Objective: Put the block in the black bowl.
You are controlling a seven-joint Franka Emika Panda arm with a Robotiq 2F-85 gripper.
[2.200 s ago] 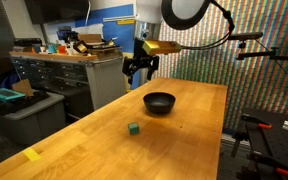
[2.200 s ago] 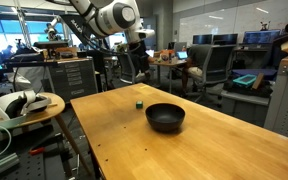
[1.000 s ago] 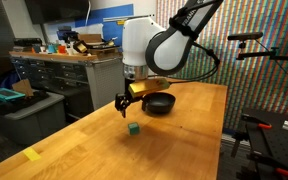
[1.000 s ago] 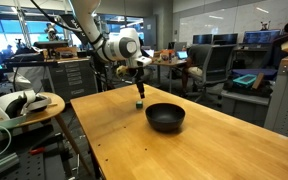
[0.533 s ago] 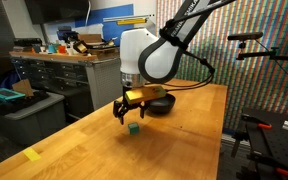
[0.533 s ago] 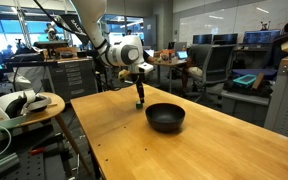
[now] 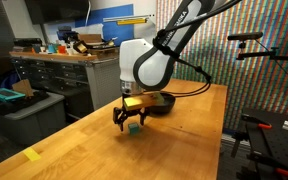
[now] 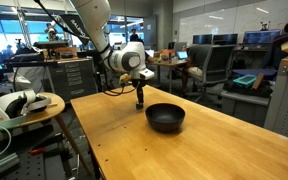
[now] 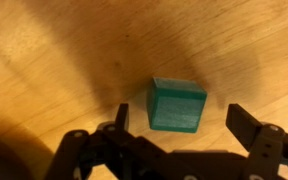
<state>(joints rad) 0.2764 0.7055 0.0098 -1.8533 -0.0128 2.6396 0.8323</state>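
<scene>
My fingers are level with the green block's sides, near the table, so my gripper needs to close. Closing now would hold the block.
The green block [image 9: 177, 105] sits on the wooden table, seen close in the wrist view between my fingers. My gripper [image 9: 182, 122] is open, one finger on each side of the cube, not touching it. In both exterior views my gripper [image 7: 129, 122] [image 8: 139, 102] hangs low over the table; a bit of the block [image 7: 133, 127] shows under it in one and it is hidden in the other. The black bowl [image 7: 160, 101] [image 8: 165, 117] sits on the table a short way from the gripper, partly hidden by the arm in an exterior view.
A flat yellow tape piece [image 7: 32, 154] lies near the table's corner. The wooden table [image 7: 184, 140] [image 8: 214, 150] has bare surface around the bowl. Workbenches, chairs and a camera stand [image 7: 264, 45] surround the table.
My arm has swung from high near the bowl down over the block. The open gripper has lowered until its fingers flank the cube. Block and bowl have not moved.
</scene>
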